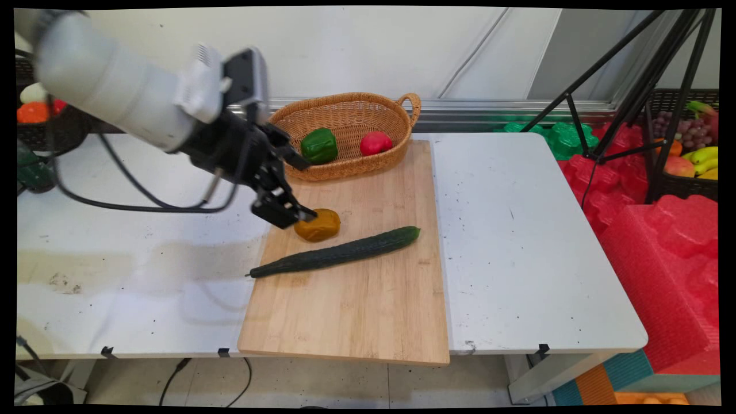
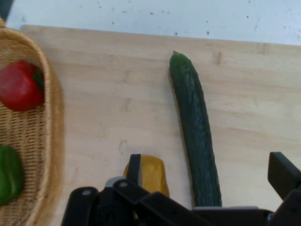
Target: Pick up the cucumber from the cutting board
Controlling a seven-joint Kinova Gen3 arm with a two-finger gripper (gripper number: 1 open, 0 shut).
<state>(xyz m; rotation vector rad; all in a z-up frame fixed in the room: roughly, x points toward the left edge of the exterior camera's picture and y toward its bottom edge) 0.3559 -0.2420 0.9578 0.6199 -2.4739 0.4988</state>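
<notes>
My gripper next needs to add the long dark green cucumber to the wicker basket (image 1: 345,134), so it should grab the cucumber by its thick middle (image 1: 352,249).
My gripper (image 1: 309,190) (image 2: 207,165) hangs open high over the wooden cutting board (image 1: 368,299) (image 2: 108,103). One fingertip (image 1: 303,215) (image 2: 134,165) is well above a dark yellow pepper (image 1: 318,225) (image 2: 151,175) on the board, only overlapping it in view. A long dark green cucumber (image 1: 339,252) (image 2: 195,132) lies slantwise on the board just in front of the pepper. In the hand view the cucumber runs up between my two fingers. Nothing is held.
A wicker basket (image 1: 351,109) (image 2: 42,141) at the board's far end holds a green pepper (image 1: 319,145) (image 2: 8,174) and a red pepper (image 1: 375,142) (image 2: 19,85). Black tripod legs (image 1: 627,86) and red foam (image 1: 661,241) stand off the table's right side.
</notes>
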